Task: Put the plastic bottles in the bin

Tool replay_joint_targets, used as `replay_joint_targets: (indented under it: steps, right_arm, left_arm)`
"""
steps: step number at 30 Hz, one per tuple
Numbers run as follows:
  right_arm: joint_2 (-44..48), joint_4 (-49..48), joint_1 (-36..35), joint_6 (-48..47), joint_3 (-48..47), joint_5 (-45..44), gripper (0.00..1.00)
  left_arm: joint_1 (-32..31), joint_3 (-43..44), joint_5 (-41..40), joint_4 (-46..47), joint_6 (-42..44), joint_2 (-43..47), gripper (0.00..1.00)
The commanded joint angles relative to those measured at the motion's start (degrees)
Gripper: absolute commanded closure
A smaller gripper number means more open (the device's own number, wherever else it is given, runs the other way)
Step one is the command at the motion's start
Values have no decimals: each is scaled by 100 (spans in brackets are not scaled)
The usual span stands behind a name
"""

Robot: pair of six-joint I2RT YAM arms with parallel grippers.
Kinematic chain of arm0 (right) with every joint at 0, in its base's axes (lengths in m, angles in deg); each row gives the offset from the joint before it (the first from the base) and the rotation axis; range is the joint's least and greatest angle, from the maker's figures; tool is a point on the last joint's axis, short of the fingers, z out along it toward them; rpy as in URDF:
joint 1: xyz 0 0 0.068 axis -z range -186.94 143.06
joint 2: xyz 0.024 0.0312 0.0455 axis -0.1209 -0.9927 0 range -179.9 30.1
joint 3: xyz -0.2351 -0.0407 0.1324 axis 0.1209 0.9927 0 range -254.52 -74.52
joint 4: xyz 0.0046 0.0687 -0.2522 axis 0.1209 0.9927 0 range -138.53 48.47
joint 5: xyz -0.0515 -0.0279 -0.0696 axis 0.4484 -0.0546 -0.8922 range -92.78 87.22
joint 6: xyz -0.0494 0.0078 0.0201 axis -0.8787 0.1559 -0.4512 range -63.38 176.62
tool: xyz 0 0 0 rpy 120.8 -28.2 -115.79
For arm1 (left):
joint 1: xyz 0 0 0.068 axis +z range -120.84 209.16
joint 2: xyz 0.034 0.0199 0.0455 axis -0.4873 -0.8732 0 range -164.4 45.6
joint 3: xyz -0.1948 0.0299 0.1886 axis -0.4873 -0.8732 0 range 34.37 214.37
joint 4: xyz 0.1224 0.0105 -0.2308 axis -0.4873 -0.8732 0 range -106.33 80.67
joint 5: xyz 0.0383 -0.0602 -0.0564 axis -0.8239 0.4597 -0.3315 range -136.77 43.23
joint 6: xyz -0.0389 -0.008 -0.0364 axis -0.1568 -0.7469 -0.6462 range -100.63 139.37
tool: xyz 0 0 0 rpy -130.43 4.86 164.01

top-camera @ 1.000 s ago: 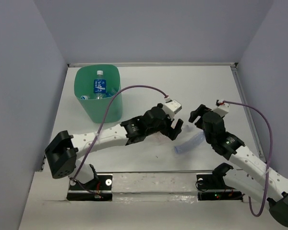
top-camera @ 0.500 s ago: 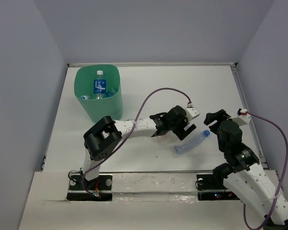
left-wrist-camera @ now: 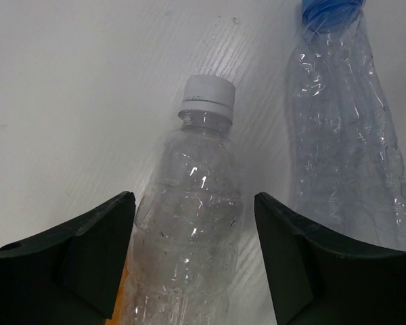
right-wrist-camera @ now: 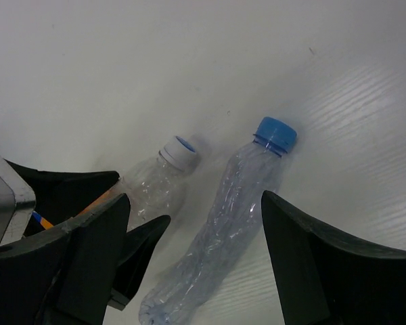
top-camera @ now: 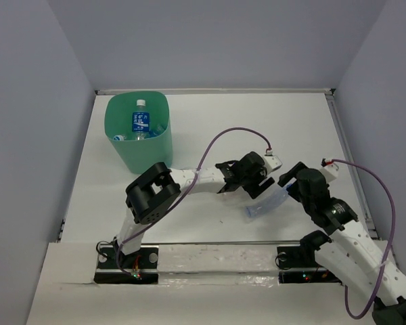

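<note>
The crumpled clear bottle's base should stay free to enter the bin [top-camera: 125,145], so the right gripper needs to grab the bottle's upper body below the blue cap next.
A clear bottle with a white cap [left-wrist-camera: 196,217] and no label lies on the table between the fingers of my open left gripper [left-wrist-camera: 195,271]; the fingers stand apart from its sides. A crumpled clear bottle with a blue cap [right-wrist-camera: 233,223] lies beside it, between the wide-open fingers of my right gripper [right-wrist-camera: 196,271]; it also shows in the left wrist view [left-wrist-camera: 345,135] and the top view [top-camera: 262,205]. In the top view both grippers, left [top-camera: 256,181] and right [top-camera: 287,181], meet over the bottles. The mint-green bin [top-camera: 125,145] at the back left holds several bottles [top-camera: 141,122].
The left gripper's black fingers [right-wrist-camera: 132,247] sit close to my right gripper's left finger. A purple cable [top-camera: 223,135] arcs over the left arm. A metal rail [top-camera: 210,254] runs along the near table edge.
My left arm has reached right and lowered over the white-capped bottle. My right gripper swung away, then came back left and down over the blue-capped bottle. The bottles stay on the table.
</note>
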Motion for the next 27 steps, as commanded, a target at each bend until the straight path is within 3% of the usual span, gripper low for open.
replay_joint_targets:
  steps: [1,3,4,6,9,11,19,27]
  right_arm:
    - [-274,104,25,485,68,396,17]
    - [-388,8,25,582,120,414,18]
    - [-457,-19,25,626,138,397,18]
    - [-519,-90,77,696,252,327,19]
    - [-669,-143,77,820,366,256,20]
    - [-695,-169,77,837,393,239,21]
    - [-1038,-573,192,855,604,405,21]
    - [-1100,-1081,244,811,788,581,28]
  left_arm:
    - [4,27,116,77,133,59,22]
    - [4,-52,142,156,142,94,30]
    - [4,-96,238,182,142,112,43]
    - [4,-52,352,122,186,156,57]
    - [12,-113,607,235,160,296,62]
    - [21,-228,660,366,142,428,71]
    - [170,-324,652,586,-156,849,73]
    - [689,-676,941,1526,-1044,1895,73]
